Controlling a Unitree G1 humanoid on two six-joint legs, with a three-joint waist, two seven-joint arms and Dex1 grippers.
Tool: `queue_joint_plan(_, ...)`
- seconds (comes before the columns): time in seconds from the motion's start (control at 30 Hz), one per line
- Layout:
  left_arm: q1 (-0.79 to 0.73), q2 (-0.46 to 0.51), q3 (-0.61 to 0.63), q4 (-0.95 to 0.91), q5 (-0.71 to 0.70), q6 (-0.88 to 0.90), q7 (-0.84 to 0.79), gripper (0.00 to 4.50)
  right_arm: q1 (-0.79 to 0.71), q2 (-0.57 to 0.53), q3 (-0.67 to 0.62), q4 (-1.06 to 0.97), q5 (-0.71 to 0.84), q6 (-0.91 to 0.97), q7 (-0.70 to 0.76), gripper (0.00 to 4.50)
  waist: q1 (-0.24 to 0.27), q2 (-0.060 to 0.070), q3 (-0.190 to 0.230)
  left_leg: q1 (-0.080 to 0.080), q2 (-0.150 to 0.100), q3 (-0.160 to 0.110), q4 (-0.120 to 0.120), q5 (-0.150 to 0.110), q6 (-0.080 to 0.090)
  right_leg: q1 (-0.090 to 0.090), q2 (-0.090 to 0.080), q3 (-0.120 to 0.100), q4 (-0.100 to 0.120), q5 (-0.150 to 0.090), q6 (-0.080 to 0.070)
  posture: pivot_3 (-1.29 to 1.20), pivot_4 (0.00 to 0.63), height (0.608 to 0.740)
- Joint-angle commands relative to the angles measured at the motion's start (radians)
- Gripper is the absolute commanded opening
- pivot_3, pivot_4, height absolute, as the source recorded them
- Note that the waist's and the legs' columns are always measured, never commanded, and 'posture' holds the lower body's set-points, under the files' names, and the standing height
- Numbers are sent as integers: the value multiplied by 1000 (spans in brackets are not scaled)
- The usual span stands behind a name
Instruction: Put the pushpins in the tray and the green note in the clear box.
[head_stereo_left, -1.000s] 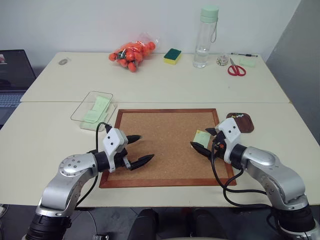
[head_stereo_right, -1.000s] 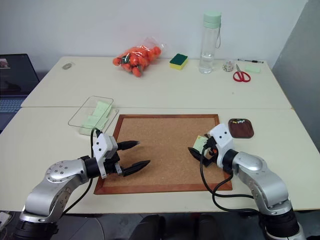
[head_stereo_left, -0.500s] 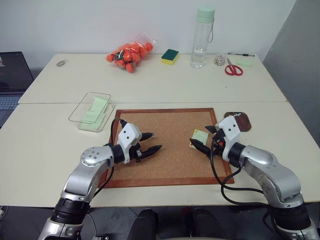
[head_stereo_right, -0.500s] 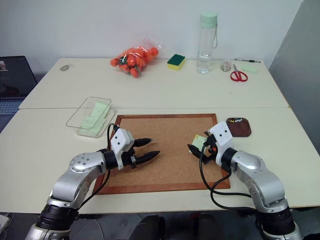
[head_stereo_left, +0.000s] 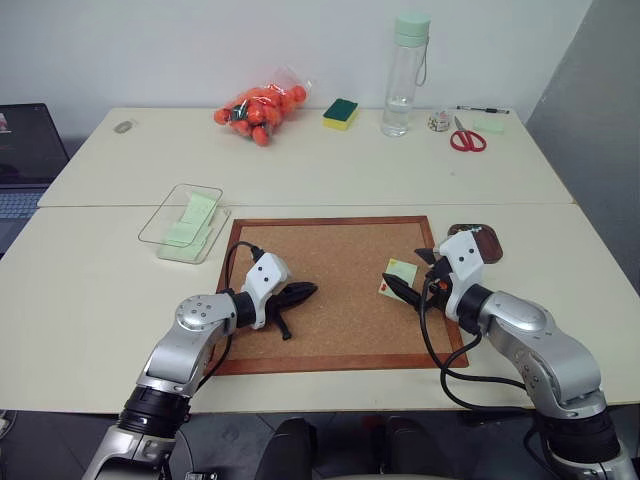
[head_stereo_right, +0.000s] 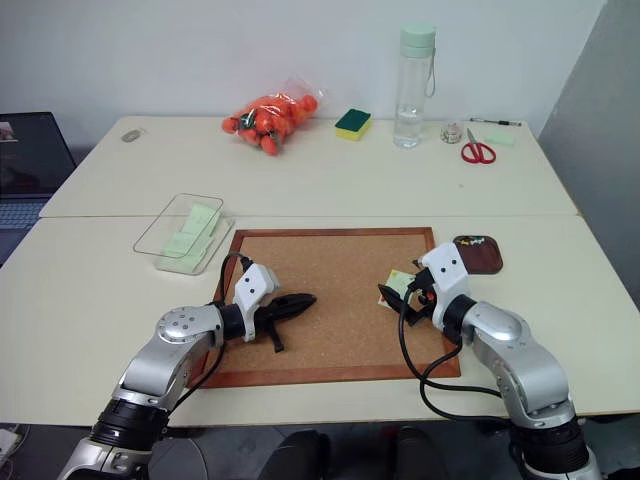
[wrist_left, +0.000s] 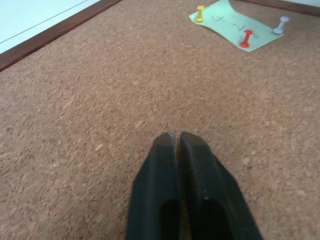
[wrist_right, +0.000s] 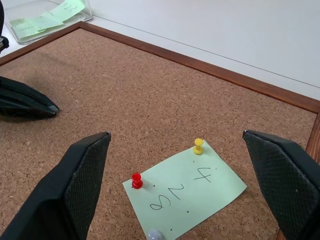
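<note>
My right gripper has to reach the yellow pushpin and take it by its plastic head. That is to empty the green note and fill the tray.
The green note lies on the cork board near its right edge. A yellow pushpin, a red one and a white one stick in it. My right gripper hovers just over the note, open, one finger on each side. My left gripper is shut on nothing, low over the board's left half, pointing toward the note. The brown tray sits off the board's right corner, behind the right gripper. The clear box, with pale green slips inside, stands off the board's left corner.
On the far table are a bag of orange fruit, a green-and-yellow sponge, a tall clear bottle and red scissors. A laptop sits at the far left.
My left gripper closed from wide open to shut and moved forward and down over the cork board. The right gripper stayed over the note.
</note>
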Motion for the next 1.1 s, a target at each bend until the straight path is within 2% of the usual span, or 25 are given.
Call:
queue_joint_plan(0.03, 15, 7, -19, 18, 20, 14, -11, 35, -37, 14, 11, -2, -4, 25, -20, 4500, 0, 0, 0, 0, 0, 0, 0, 0, 0, 0, 0, 0, 0, 0, 0, 0, 150, 740)
queue_joint_plan(0.57, 43, 3, -28, 20, 35, -11, -8, 35, -170, 109, 28, 132, 2, 188, -98, 4500, -1, 0, 0, 2, 0, 1, 0, 0, 0, 1, 0, 1, 1, 0, 0, 0, 150, 740)
queue_joint_plan(0.97, 46, -2, -27, 30, 40, -26, -6, 35, -185, 122, 49, 146, -16, 183, -96, 4500, -2, 0, 0, 2, 0, 1, -1, 0, 0, 1, 0, 1, 1, 0, 0, 0, 150, 740)
queue_joint_plan(1.0, 47, -2, -27, 30, 40, -27, -6, 13, -186, 122, 50, 152, -20, 181, -98, 4320, -2, 0, 0, 2, 0, 1, -1, 0, 0, 1, 0, 1, 1, 0, 0, 0, 150, 740)
queue_joint_plan(1.03, 48, -2, -27, 30, 40, -28, -6, 13, -188, 121, 52, 157, -23, 178, -98, 4320, -2, 0, 0, 2, 0, 1, -1, 0, 0, 1, 0, 1, 1, 0, 0, 0, 150, 740)
queue_joint_plan(1.1, 48, -3, -27, 30, 40, -29, -6, 0, -190, 119, 56, 166, -30, 172, -96, 3929, -2, 0, 0, 2, 0, 1, -1, 0, 0, 1, 0, 2, 1, 0, 0, 0, 150, 740)
